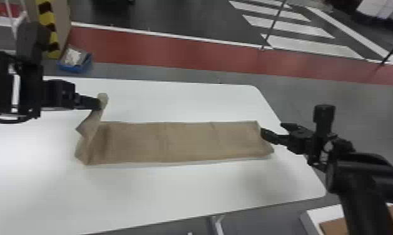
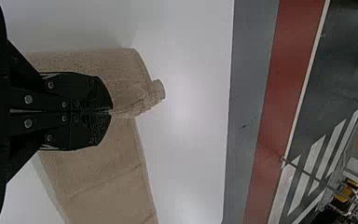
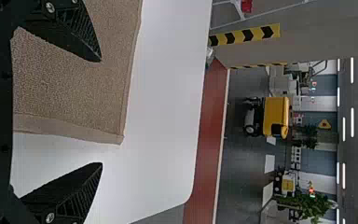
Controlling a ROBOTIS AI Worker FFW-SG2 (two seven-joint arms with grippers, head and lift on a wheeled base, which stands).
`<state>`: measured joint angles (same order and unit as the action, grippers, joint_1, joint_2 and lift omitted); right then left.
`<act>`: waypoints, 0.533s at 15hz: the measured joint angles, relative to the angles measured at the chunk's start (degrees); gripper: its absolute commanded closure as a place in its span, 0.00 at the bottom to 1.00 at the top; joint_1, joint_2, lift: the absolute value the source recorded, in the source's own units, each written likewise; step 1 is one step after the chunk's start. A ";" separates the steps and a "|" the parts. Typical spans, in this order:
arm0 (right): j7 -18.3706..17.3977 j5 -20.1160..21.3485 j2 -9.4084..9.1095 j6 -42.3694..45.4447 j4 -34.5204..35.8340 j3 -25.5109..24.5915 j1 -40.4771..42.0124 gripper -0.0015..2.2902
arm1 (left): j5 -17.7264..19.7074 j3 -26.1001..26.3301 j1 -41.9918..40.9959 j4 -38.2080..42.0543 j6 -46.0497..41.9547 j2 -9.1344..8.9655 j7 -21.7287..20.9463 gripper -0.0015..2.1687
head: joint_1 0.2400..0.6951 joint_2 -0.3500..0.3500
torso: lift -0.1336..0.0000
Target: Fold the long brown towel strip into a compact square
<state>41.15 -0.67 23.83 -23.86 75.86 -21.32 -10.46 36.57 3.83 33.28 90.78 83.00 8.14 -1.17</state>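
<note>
To fold the towel, my left gripper will next lay the end it holds over the middle of the strip. It already holds that end up, and the towel strip [image 1: 180,142] between my grippers lies flat on the table.
The brown towel strip [image 1: 180,142] lies lengthwise across the white table, its left end lifted and twisted. At that raised end my left gripper [image 1: 99,104] is shut on the cloth. In the left wrist view, the closed left gripper [image 2: 112,112] pinches the towel [image 2: 105,172], and a rolled tip sticks out beyond it. My right gripper [image 1: 271,131] is at the strip's right end. Seen from the right wrist, the right gripper [image 3: 101,112] stands open, one finger over the towel [image 3: 74,88] and the other beyond its end hem, above the table.
The white table [image 1: 186,193] has bare surface in front of and behind the strip. Its right edge runs beneath the right gripper. A blue bin [image 1: 75,61] stands on the floor beyond the far left. A white-edged box [image 1: 324,215] is at the lower right.
</note>
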 measured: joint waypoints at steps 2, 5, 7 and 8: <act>0.23 -0.81 0.20 0.96 -0.36 -0.46 0.39 0.04 | -0.27 1.40 0.19 -1.73 -2.99 -2.85 1.53 0.80 | 0.96 0.00 | 0.10; 0.87 -1.78 0.42 1.72 -0.45 -1.78 1.27 0.04 | -0.60 4.29 0.55 -5.19 -10.42 -6.75 3.24 0.80 | 0.93 0.00 | 0.10; 1.03 -2.40 0.51 2.16 -0.45 -2.71 1.95 0.04 | -0.66 6.32 0.62 -7.80 -14.78 -7.95 4.07 0.80 | 0.92 0.00 | 0.10; 1.03 -2.60 0.55 2.27 -0.45 -2.96 2.15 0.04 | -0.58 7.39 0.59 -8.78 -16.53 -8.05 4.68 0.80 | 0.92 0.00 | 0.10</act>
<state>42.18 -3.27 24.38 -21.60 75.41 -24.28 -8.31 35.99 11.23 33.88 82.00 66.47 0.08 3.51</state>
